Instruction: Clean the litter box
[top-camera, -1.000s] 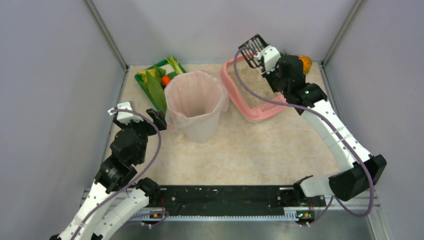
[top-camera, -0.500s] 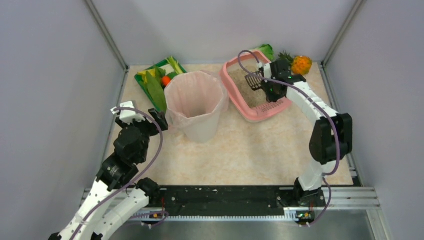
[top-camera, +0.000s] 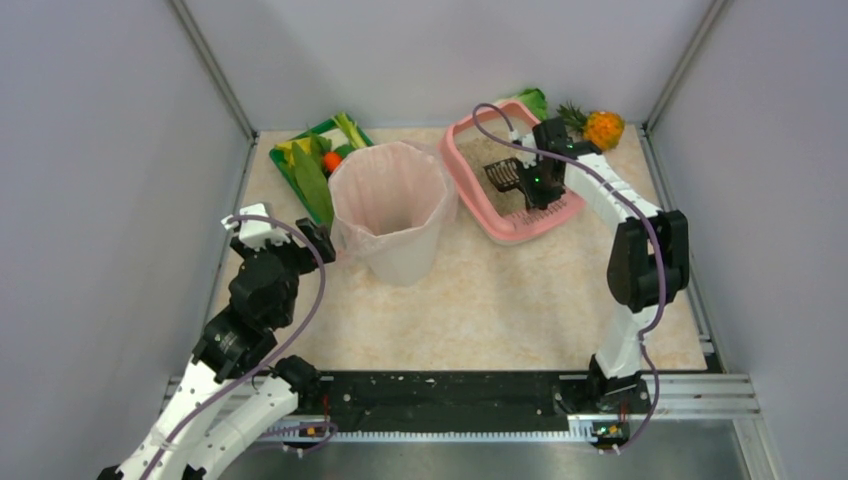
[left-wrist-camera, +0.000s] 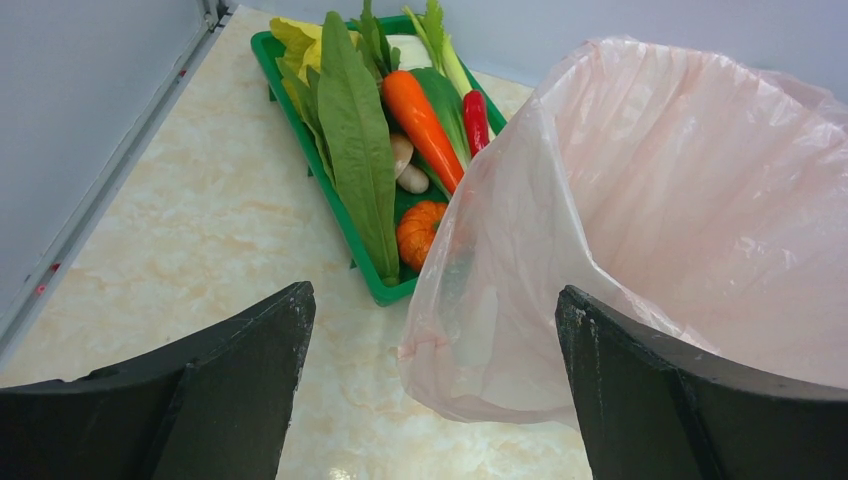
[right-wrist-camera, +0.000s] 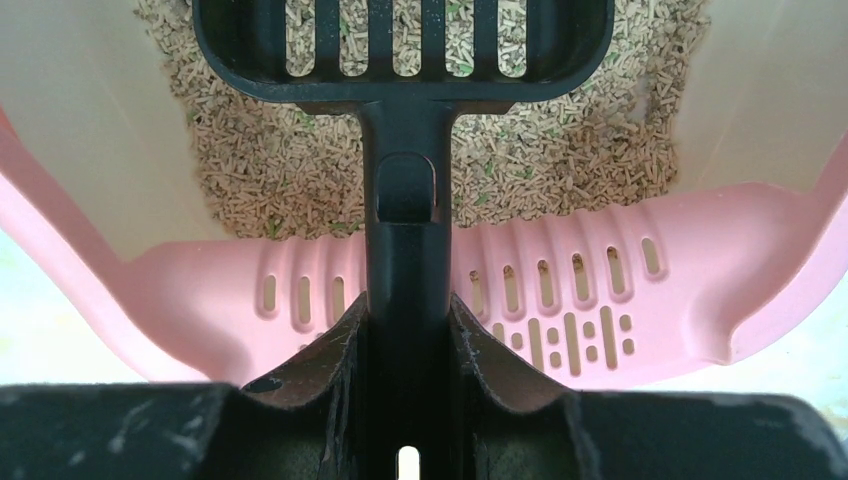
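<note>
The scoop head (top-camera: 503, 174) hangs low over the litter, its handle above the slotted edge of the litter box. If my right gripper opened now, the scoop would rest inside.
The pink litter box (top-camera: 462, 168) sits at the back right of the table, with grey-beige litter (right-wrist-camera: 280, 170) inside and a slotted lip (right-wrist-camera: 560, 290) at its near end. My right gripper (top-camera: 535, 172) is shut on the handle of a black slotted scoop (right-wrist-camera: 405, 150). The scoop head (top-camera: 503, 174) hangs low over the litter inside the box. My left gripper (left-wrist-camera: 430, 330) is open and empty, just left of the pink-lined bin (top-camera: 390, 205), whose bag (left-wrist-camera: 680, 200) fills the right of the left wrist view.
A green vegetable tray (top-camera: 310, 160) with greens, a carrot and a chilli lies left of the bin, also in the left wrist view (left-wrist-camera: 370, 150). A toy pineapple (top-camera: 600, 125) stands to the right of the litter box. Grey walls close in left, right and back.
My right arm has swung from reaching high behind the box to folded over it. The scoop has come down from above the box's far rim into the box, close over the litter.
</note>
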